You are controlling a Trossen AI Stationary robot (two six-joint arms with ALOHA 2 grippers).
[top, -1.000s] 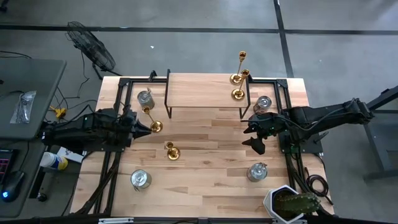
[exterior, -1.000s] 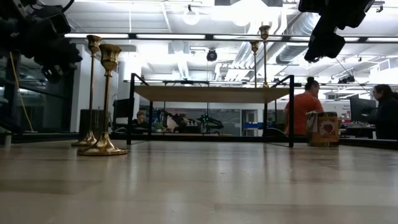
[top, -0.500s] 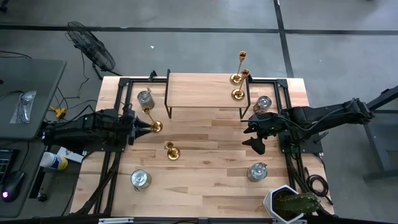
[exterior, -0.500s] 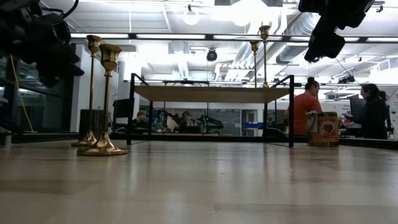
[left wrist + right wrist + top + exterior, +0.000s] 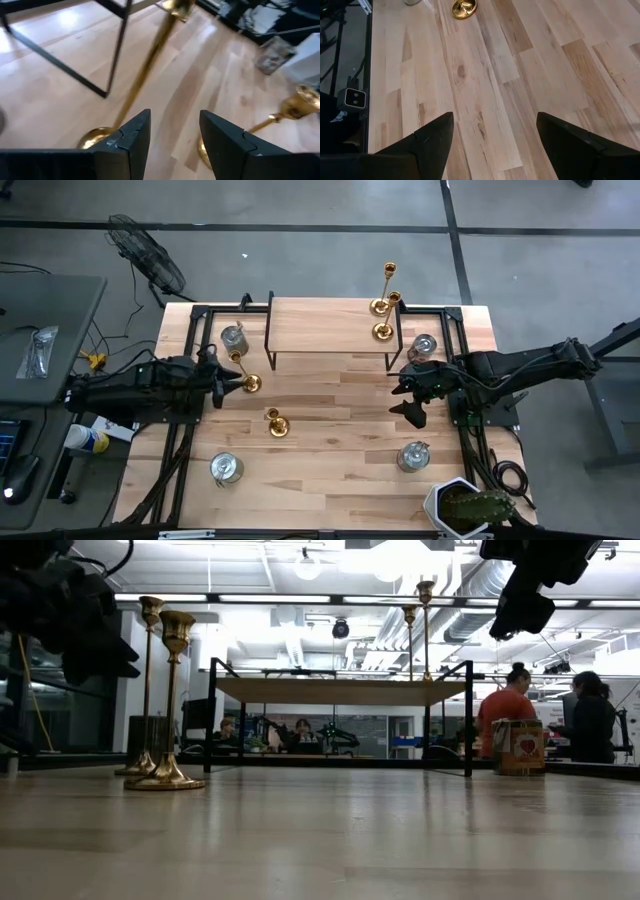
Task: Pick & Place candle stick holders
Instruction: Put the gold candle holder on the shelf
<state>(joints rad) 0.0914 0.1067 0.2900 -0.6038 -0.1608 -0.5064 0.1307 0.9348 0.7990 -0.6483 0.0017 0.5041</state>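
My left gripper needs to move toward the shelf leg (image 5: 118, 55) before closing on the stem, because the holder's stem (image 5: 145, 70) rises outside both fingers and closing now would miss it.
Two gold candle stick holders stand on their round bases on the wooden table: one (image 5: 246, 378) just in front of my left gripper (image 5: 230, 381), the other (image 5: 276, 423) nearer the middle. In the left wrist view the first one's stem (image 5: 145, 65) rises beyond my open left gripper (image 5: 175, 117), which touches nothing. Two more holders (image 5: 381, 304) (image 5: 384, 328) stand on the raised shelf (image 5: 330, 325) at the far side. My right gripper (image 5: 408, 408) hangs open above bare table at the right (image 5: 495, 122).
Squat silver jars stand at the far left (image 5: 233, 337), near left (image 5: 226, 468), far right (image 5: 423, 345) and near right (image 5: 413, 455). A potted plant (image 5: 465, 505) sits at the near right corner. The shelf's black legs (image 5: 112, 50) stand close to the left gripper. People are in the room behind (image 5: 505, 710).
My left gripper has turned at the wrist and tipped its fingers further down beside the candle stick holder, moving a little sideways and down. The holders have not moved.
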